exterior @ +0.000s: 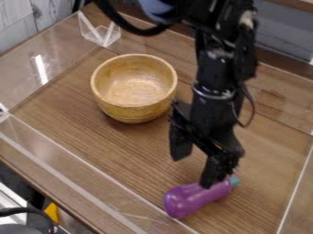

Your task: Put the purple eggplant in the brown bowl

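Note:
I should lower my gripper, then close: my fingers are above the purple eggplant (196, 196), short of its sides near the teal stem cap, and would miss it now.
The purple eggplant (196, 196) lies on its side near the front right of the wooden table, its teal stem cap pointing right. My gripper (199, 156) hangs just above it, black fingers spread open and pointing down, nothing between them; the right finger (218, 170) reaches almost to the eggplant's stem end. The brown bowl (134, 87) stands empty at the back left, well apart from the gripper.
Clear acrylic walls (73, 187) ring the wooden table (110, 155). A small clear plastic stand (99, 31) sits at the back left corner. The arm's black links rise toward the top of the view.

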`<state>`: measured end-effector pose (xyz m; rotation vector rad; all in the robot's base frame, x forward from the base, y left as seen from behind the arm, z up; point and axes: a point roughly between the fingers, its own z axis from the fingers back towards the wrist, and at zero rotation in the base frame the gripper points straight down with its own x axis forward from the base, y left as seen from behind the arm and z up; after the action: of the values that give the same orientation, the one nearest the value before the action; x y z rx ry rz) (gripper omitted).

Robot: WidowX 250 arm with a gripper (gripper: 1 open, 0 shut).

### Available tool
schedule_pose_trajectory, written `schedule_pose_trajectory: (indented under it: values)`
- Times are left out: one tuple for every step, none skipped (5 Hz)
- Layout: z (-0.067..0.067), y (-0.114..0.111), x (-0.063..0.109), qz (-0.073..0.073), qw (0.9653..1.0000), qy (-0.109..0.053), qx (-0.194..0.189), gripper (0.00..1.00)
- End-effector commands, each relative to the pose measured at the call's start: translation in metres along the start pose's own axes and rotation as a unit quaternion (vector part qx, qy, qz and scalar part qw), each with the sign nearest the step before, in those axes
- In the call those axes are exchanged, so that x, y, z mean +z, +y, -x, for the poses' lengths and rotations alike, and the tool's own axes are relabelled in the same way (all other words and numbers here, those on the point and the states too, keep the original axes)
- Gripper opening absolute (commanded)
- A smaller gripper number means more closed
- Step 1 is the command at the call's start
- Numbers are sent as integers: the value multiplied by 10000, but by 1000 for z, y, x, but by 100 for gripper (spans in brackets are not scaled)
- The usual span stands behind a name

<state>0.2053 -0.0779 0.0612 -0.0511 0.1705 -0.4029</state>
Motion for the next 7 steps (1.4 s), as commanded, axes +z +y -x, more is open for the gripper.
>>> schedule_pose_trajectory:
  values:
    - [-3, -8, -1, -69, 9994, -240, -246, 100]
    - [-3, -11, -11, -175, 9983, -253, -501, 100]
    - [-5, -11, -21, -257, 9975, -295, -585, 100]
    - [-8, -10, -25, -286, 9973, -329, -594, 0]
    - [-8, -10, -26, -298, 9970, -398, -585, 0]
    - [-8, -10, -25, -291, 9966, -488, -591, 0]
    - [-7, -11, -24, -275, 9962, -573, -598, 0]
